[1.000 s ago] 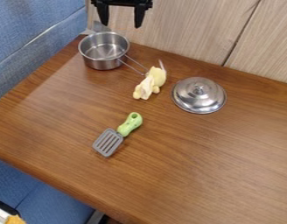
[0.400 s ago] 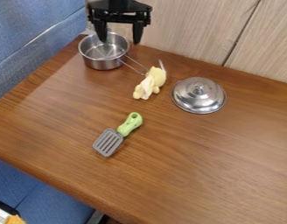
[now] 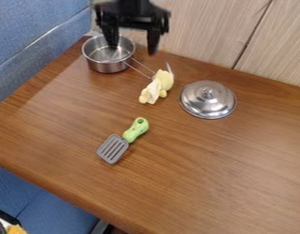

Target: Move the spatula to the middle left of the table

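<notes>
My gripper needs to take hold of the green handle of the spatula next, so that it can move the spatula to the middle left of the table.
My black gripper point(image 3: 133, 49) hangs at the top of the view, over the pot's right side, with its two fingers spread wide apart and nothing between them. Well below it, the spatula point(image 3: 123, 140) lies flat on the wooden table point(image 3: 201, 183), left of the middle. Its green handle points to the upper right and its grey slotted head to the lower left.
A steel pot point(image 3: 108, 60) stands at the back left, its wire handle running toward a yellow plush toy point(image 3: 157, 87). A domed steel lid point(image 3: 207, 99) sits right of the toy. Wood panelling point(image 3: 207, 29) rises behind the table.
The gripper has come down from the top edge and shifted slightly right, its fingers still spread. The spatula, pot, toy and lid have kept their places.
</notes>
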{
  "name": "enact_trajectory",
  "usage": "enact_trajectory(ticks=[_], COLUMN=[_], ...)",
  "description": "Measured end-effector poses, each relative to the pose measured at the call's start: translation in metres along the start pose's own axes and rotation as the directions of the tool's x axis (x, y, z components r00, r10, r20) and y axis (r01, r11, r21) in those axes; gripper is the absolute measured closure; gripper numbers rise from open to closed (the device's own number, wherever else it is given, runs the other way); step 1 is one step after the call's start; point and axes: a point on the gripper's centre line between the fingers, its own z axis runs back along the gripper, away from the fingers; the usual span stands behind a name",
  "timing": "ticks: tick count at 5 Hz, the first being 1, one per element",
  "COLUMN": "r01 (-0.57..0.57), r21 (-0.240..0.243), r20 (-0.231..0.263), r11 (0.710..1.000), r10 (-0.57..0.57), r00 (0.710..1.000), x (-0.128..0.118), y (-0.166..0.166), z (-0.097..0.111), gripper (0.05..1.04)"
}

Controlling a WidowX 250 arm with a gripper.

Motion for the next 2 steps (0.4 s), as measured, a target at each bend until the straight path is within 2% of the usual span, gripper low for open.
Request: enact_trajectory(ticks=[1,2], r01=[0.046,0.069], r21=[-0.035,-0.093], r20=[-0.058,-0.094], r11=[0.998,0.993], r10=[-0.048,-0.077], r00=[0.997,0.993], x=[-0.027,-0.054], y=[-0.017,-0.028], z=[-0.01,-0.016], gripper=[0.083,0.083])
